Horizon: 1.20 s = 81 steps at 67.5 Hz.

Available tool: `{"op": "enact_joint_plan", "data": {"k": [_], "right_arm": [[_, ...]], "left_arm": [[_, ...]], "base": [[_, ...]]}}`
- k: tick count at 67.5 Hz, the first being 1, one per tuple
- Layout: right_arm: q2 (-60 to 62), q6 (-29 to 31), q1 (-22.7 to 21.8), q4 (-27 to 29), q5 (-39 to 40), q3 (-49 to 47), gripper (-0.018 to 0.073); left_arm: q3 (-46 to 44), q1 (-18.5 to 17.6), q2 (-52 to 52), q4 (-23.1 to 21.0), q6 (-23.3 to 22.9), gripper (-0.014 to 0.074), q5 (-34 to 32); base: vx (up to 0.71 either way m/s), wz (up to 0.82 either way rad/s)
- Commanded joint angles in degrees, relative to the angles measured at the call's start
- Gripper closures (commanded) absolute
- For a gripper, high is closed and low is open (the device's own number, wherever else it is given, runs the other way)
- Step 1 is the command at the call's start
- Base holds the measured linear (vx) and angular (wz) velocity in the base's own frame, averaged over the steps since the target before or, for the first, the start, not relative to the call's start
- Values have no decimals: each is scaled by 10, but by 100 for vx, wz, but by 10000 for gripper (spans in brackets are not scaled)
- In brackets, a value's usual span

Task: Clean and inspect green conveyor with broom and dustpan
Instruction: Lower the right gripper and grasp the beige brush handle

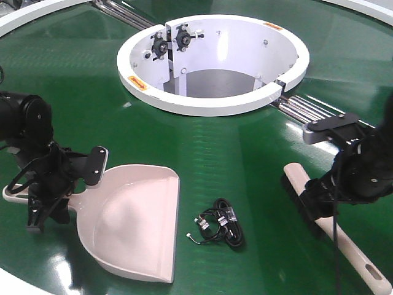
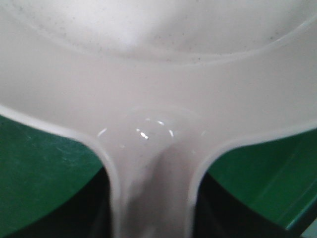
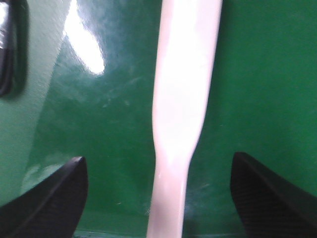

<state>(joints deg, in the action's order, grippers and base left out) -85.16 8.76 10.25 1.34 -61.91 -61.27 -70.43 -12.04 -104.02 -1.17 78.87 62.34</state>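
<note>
The broom needs to sweep the cable off the green conveyor into the dustpan (image 1: 135,227). My right gripper should grab the broom by its handle (image 1: 347,246) next.
The green conveyor (image 1: 245,153) fills the front view. The cream dustpan (image 1: 135,227) lies flat at the lower left, its handle pointing left. My left gripper (image 1: 44,198) is shut on that handle. In the left wrist view the handle neck (image 2: 153,198) runs between dark fingers (image 2: 91,208) pressed to both sides. The broom (image 1: 344,246) lies diagonally at the lower right with its bristles towards the ring. My right gripper (image 1: 324,201) hovers over it, open. In the right wrist view the broom's handle (image 3: 178,99) passes between the spread fingertips (image 3: 74,188), touching neither.
A coiled black cable (image 1: 222,224) with white tags lies on the belt between dustpan and broom. The white ring opening (image 1: 209,104) sits at centre back, with steel rollers (image 1: 307,110) in the seam to its right. The white outer rim (image 1: 18,283) curves past the lower left corner.
</note>
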Motion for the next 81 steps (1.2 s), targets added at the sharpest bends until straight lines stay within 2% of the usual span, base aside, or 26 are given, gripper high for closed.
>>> {"op": "enact_joint_plan", "data": {"k": [1,11,28,48,56,72,81], "right_arm": [[-16,-16,0,-25,-19,-27,3],[-60,-31,0,-45,-33,-27,3],[-115,-31,0,-36,-25,-27,5],[-160,-44,0,-35,-24,-27,99],[-164,-45,0,-31,-12,-27,197],[-145,-51,0,-18,4,-27,560],[-117,-59,0,-13,8,-27,570]], "left_arm": [[-16,-3,23,-10,-6,604,-2],[-16,-3,23,-10,-6,604,-2],[-16,-3,23,-10,-6,604,-2],[-16,-3,23,-10,-6,604,-2],[-16,-3,23,-10,-6,604,-2],[-16,-3,23,-10,-6,604,-2],[-16,-3,23,-10,-6,604,-2]], "base": [[0,0],[0,0],[0,0],[0,0],[0,0],[0,0],[0,0]]}}
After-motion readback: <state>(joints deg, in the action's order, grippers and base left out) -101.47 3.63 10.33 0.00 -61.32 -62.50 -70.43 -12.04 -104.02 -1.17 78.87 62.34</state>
